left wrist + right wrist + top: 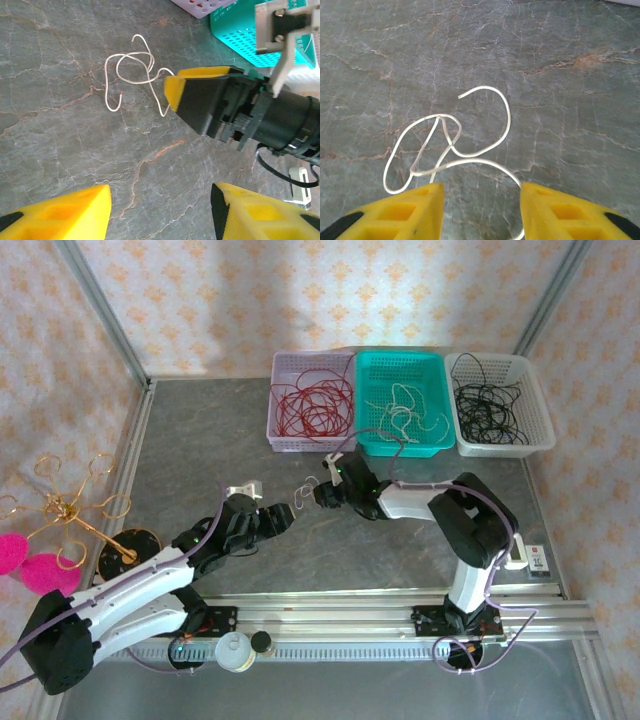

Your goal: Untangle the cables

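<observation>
I need to reach the white cable with my right gripper and hold it by its curved outer part [315, 486] [511, 175]. Then the cable's loops stay free for my left gripper to untangle.
One loose white cable [309, 484] lies looped on the grey stone table, between the two grippers. My right gripper [482, 210] stands open just over it, and a curved stretch of the white cable [451, 145] runs between the yellow fingers without being pinched. My left gripper [160, 212] is open over bare table, a short way left of that cable [131, 75], with nothing between its fingers. Across from it is the right gripper's yellow fingertip [174, 91]. Red cables [312, 405] fill a lilac basket, white cables [405, 412] a teal basket, black cables [487, 405] a white basket.
The three baskets [446, 445] stand in a row along the table's back right. A gold wire stand [80, 510] and pink pads [40, 570] sit off the left edge. A small white box [535, 558] lies at the right, and a metal rail [330, 610] crosses the front.
</observation>
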Controlling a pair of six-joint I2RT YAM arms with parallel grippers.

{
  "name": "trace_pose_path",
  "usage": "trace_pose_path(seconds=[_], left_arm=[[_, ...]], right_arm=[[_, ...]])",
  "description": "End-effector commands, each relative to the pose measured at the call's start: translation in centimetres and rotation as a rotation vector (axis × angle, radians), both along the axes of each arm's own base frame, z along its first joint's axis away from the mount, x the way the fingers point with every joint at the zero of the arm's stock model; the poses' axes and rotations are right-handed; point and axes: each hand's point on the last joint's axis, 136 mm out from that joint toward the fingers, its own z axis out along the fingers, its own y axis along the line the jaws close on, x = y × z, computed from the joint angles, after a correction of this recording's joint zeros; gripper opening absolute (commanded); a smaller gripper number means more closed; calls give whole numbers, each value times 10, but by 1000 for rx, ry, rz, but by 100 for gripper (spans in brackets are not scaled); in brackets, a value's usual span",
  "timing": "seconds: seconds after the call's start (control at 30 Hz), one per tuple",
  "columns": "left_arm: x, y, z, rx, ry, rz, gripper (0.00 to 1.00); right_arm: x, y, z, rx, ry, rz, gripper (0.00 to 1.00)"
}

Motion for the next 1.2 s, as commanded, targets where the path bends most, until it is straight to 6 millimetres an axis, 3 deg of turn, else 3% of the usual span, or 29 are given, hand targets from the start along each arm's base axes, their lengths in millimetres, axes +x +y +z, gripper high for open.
trace_pose_path(seconds=[0.0,0.1,0.3,0.53,0.7,0.97,1.1,1.17], left_arm=[[2,0,5,-23,-23,5,56],[2,1,5,-18,-23,6,56],[2,1,5,-20,-23,7,57],[2,0,6,-22,-24,5,57],[2,-4,11,-30,-39,-21,57],[16,-8,17,-29,-31,16,56],[24,-36,44,-176,-112,-60,56],[26,-45,52,-170,-150,-116,57]], right_arm=[[22,-14,-5,-61,-29,-127,44],[26,-22,-14,-96,-26,-172,42],[13,-19,-31,-80,42,-144,37],[3,-3,-24,-54,40,-69,16],[4,-16,4,-53,-23,-119,0],[-12,-33,77,25,-168,-100,0],[-23,-39,106,89,-215,-93,0],[-25,-40,121,138,-216,-110,0]])
